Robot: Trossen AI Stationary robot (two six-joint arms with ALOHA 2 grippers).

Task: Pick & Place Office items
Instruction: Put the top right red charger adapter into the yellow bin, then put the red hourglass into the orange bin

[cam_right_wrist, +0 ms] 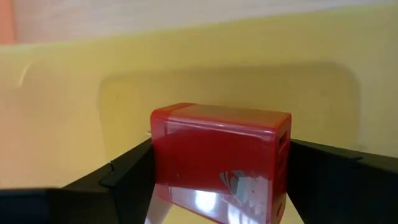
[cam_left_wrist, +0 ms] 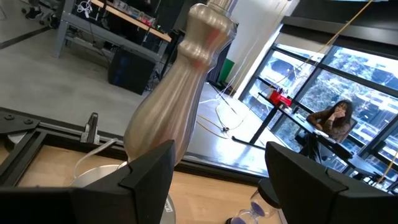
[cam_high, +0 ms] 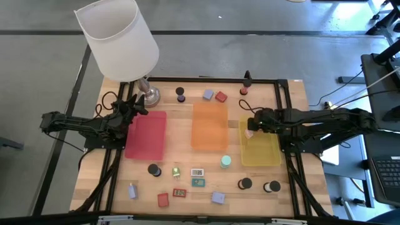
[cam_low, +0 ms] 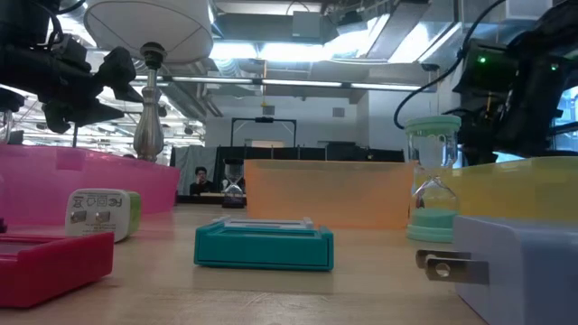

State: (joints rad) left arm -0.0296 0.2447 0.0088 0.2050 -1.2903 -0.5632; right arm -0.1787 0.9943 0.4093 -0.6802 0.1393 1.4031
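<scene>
The red block (cam_right_wrist: 221, 162) is low over the yellow tray's bottom and would rest in place, so it is time for my right gripper to open.
My right gripper (cam_high: 250, 124) is over the far left corner of the yellow tray (cam_high: 265, 153) and is shut on a red block (cam_right_wrist: 221, 158). My left gripper (cam_high: 139, 105) is open beside the lamp's metal base (cam_high: 149, 95), whose stem (cam_left_wrist: 177, 93) shows just beyond the fingers. Other office items lie on the wood: a black round one (cam_high: 180, 94), a lavender block (cam_high: 208, 94) and a red block (cam_high: 221, 96) at the far side. At the near side are a teal round one (cam_high: 225, 162), black round ones (cam_high: 153, 169), and small flat rectangles (cam_high: 197, 172). My right gripper pinches the red block between its two fingers, one on each of two opposite side faces (cam_right_wrist: 163, 168). The fingers come from above, slanting in from the table's right. The block sits level over the yellow tray's floor (cam_right_wrist: 62, 112); whether it touches the floor I cannot tell.
A pink tray (cam_high: 145, 134), an orange tray (cam_high: 209, 127) and the yellow tray lie side by side mid-table. The big white lampshade (cam_high: 117, 37) overhangs the far left corner. A black post (cam_high: 247, 78) stands at the far edge. Bare wood lies between the trays and the near items.
</scene>
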